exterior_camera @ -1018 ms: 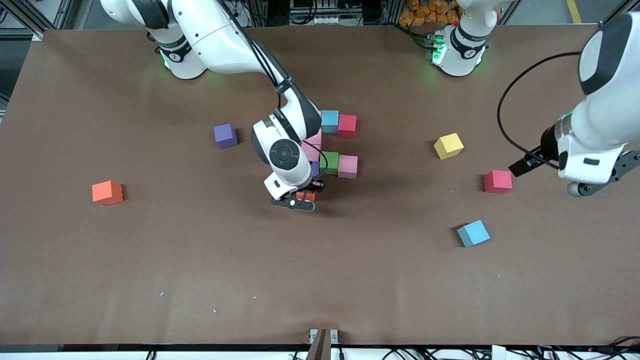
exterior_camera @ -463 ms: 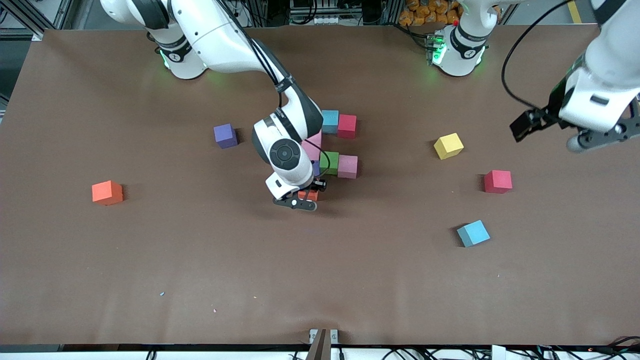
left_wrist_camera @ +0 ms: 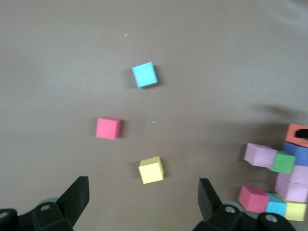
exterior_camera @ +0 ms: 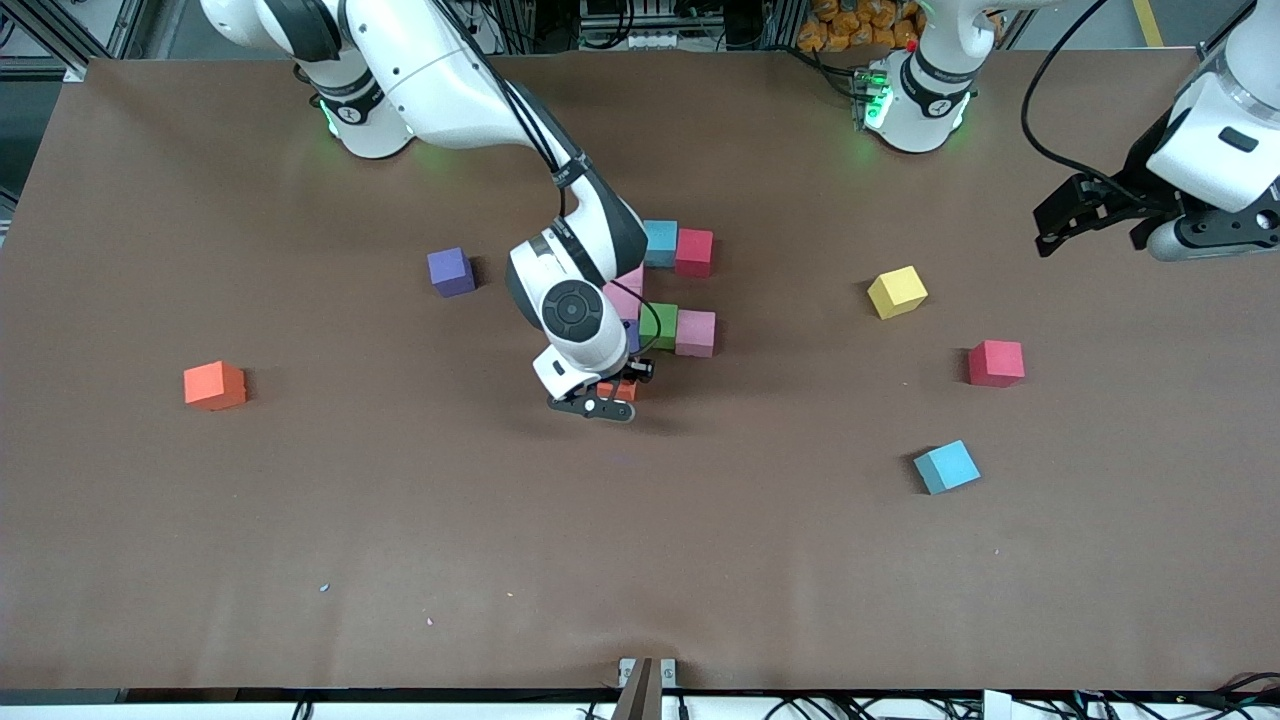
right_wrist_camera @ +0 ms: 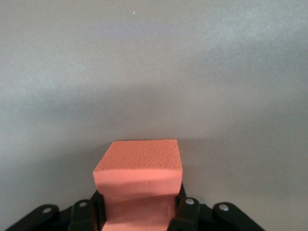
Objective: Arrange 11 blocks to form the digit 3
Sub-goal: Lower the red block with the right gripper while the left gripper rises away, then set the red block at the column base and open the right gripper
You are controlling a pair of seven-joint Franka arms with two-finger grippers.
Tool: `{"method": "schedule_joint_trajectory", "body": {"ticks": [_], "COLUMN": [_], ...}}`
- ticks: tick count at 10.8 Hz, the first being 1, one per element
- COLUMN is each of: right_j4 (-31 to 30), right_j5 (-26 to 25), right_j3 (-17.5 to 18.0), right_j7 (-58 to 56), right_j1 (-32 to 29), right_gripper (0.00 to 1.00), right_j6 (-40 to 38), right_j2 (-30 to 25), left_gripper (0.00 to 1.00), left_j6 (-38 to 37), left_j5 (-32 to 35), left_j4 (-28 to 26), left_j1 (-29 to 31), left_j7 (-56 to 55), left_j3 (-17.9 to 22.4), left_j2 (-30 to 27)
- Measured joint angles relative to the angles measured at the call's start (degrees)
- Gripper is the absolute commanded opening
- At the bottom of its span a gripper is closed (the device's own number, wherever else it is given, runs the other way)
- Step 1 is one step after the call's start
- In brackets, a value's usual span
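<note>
The orange block's lower edge [exterior_camera: 624, 397] rests level with the tabletop in the front view, so the robot's right gripper needs to open.
My right gripper [exterior_camera: 612, 392] is shut on an orange block [right_wrist_camera: 139, 168] and holds it low over the table, right beside the partly built digit 3 [exterior_camera: 665, 290]. The figure's cubes include light blue [exterior_camera: 659, 241], red [exterior_camera: 694, 250], pink [exterior_camera: 628, 295], green [exterior_camera: 659, 324] and pink [exterior_camera: 695, 332]; the right arm hides part of it. Loose blocks lie around: purple [exterior_camera: 451, 270], orange [exterior_camera: 214, 385], yellow [exterior_camera: 897, 291], red [exterior_camera: 996, 362] and light blue [exterior_camera: 946, 466]. My left gripper [exterior_camera: 1085, 215] hangs open and empty high over the left arm's end of the table, with the yellow block [left_wrist_camera: 151, 170] below it.
The brown table [exterior_camera: 640, 560] is bare across the quarter nearest the front camera. The robot bases [exterior_camera: 915, 100] stand along the edge farthest from that camera. In the left wrist view the figure [left_wrist_camera: 281, 178] shows with a yellow cube [left_wrist_camera: 294, 211] at one end.
The left arm has swung up and away from the red block toward the table's end by its base. The right gripper with the orange block has hardly moved.
</note>
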Motion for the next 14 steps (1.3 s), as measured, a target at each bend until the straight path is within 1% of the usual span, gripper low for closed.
{"method": "schedule_joint_trajectory", "body": {"ticks": [4, 10, 11, 12, 13, 14], "right_j4": [0.0, 0.1, 0.1, 0.1, 0.1, 0.1], "right_j5": [0.0, 0.0, 0.0, 0.0, 0.0, 0.0], "right_j3": [0.1, 0.2, 0.2, 0.2, 0.2, 0.2], "right_j7": [-0.3, -2.6, -2.7, -2.7, -2.7, -2.7], "right_j1": [0.0, 0.0, 0.0, 0.0, 0.0, 0.0], "right_gripper": [0.0, 0.0, 0.08, 0.41, 0.6, 0.63], "right_j6": [0.0, -0.1, -0.1, -0.1, -0.1, -0.1], "right_j2": [0.0, 0.0, 0.0, 0.0, 0.0, 0.0], "left_gripper": [1.0, 1.0, 1.0, 1.0, 1.0, 1.0], "left_j6": [1.0, -0.8, -0.9, -0.9, -0.9, -0.9], "left_j5": [-0.5, -0.5, -0.5, -0.5, -0.5, -0.5], "left_j4": [0.0, 0.0, -0.1, -0.1, -0.1, -0.2], "left_j1": [0.0, 0.1, 0.2, 0.3, 0.5, 0.7], "left_j7": [4.2, 4.7, 4.7, 4.7, 4.7, 4.7], "left_j3": [0.3, 0.6, 0.6, 0.7, 0.7, 0.7], "left_j2": [0.0, -0.1, -0.1, -0.1, -0.1, -0.1]}}
